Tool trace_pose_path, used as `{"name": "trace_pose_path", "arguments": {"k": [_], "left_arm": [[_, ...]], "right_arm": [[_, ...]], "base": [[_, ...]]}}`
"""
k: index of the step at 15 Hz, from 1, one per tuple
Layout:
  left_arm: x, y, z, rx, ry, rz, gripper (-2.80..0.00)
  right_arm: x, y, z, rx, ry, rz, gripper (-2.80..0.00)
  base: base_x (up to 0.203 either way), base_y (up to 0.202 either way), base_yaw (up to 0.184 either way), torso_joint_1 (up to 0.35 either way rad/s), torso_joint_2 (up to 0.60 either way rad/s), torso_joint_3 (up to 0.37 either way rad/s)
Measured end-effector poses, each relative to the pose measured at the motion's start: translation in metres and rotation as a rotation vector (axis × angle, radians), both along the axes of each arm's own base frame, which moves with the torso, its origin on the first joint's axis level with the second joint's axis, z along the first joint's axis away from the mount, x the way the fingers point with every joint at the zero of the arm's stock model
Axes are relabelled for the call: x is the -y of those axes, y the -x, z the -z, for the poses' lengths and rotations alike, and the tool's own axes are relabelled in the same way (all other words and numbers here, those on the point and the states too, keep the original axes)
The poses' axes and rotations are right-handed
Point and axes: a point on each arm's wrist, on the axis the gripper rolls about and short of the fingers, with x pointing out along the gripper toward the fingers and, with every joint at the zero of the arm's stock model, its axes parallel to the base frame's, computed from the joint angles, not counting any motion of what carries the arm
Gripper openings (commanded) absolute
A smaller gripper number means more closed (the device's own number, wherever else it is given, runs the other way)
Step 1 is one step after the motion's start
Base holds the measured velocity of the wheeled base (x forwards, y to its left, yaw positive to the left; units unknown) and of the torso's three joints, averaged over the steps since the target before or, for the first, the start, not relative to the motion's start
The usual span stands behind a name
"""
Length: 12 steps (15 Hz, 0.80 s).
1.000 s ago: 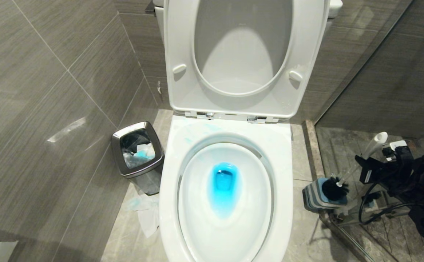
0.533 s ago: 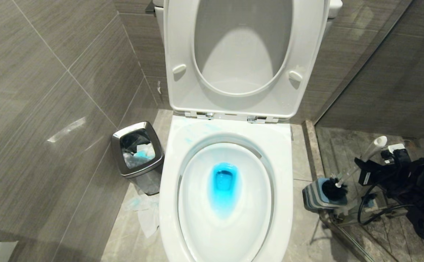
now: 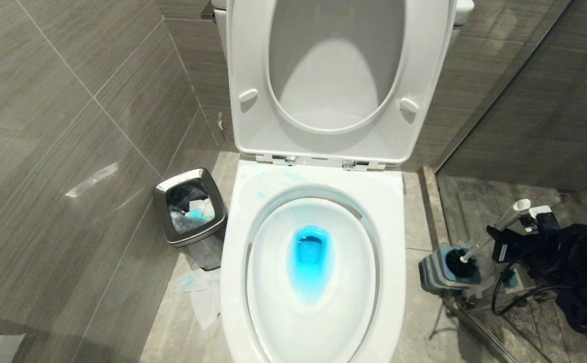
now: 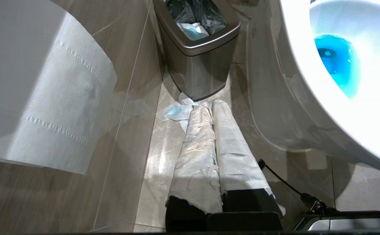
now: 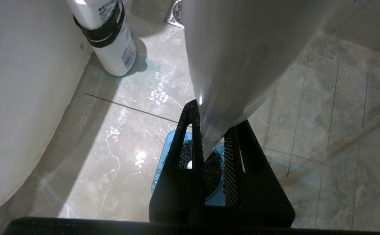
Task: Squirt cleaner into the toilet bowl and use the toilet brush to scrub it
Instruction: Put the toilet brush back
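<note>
The black bristle head is inside the blue holder below my right gripper, so the toilet brush would stay standing in place. I should let go of the toilet brush now.
The toilet bowl [image 3: 394, 262] stands in the middle with seat and lid raised. The cleaner [image 3: 309, 252] tints its water vivid blue and leaves pale streaks on the back rim. On the floor to the right, my right gripper [image 3: 502, 237] is shut on the white handle of the toilet brush [image 3: 510, 217]. The black bristle head sits in the grey-and-blue striped holder [image 3: 434, 275]. The right wrist view shows the handle [image 5: 235, 58] clamped in the right gripper [image 5: 216, 114], above the holder [image 5: 163, 163]. My left gripper [image 4: 211, 106], its fingers wrapped in white tissue, hangs shut beside the bowl [image 4: 294, 65].
A square steel bin [image 3: 190, 212] with blue-stained tissues stands left of the bowl, with more tissue [image 3: 202, 297] on the floor. A white bottle [image 5: 111, 39] stands by the toilet base. A glass partition [image 3: 525, 101] closes the right side. A paper roll [image 4: 46, 91] hangs at the left.
My right gripper has come down with the toilet brush. The handle's tip is lower and the bristle head has sunk deeper into the holder. The left arm has not moved.
</note>
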Motion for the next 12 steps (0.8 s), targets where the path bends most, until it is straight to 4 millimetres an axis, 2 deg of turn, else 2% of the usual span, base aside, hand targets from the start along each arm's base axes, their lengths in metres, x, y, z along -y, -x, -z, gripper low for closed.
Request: {"name": "trace_pose_path", "arguments": {"k": [6,7,12], "left_arm": [[0.0000,0.0000,0.0000,0.000,0.001,0.000,-2.80],[0.0000,0.0000,0.0000,0.000,0.000,0.000,-2.80],[0.0000,0.0000,0.0000,0.000,0.000,0.000,-2.80]], "right_arm": [[-0.0001,0.0002,0.0036,-0.010,0.019,-0.003,-2.80],[0.0000,0.0000,0.0044,-0.012,0.027,-0.005,0.00],[-0.0002,0.0006,0.0053,-0.016,0.030,-0.005,0.00]], "base": [[0.000,0.000,0.000,0.000,0.00,0.000],[0.000,0.000,0.000,0.000,0.00,0.000],[0.000,0.000,0.000,0.000,0.00,0.000]]}}
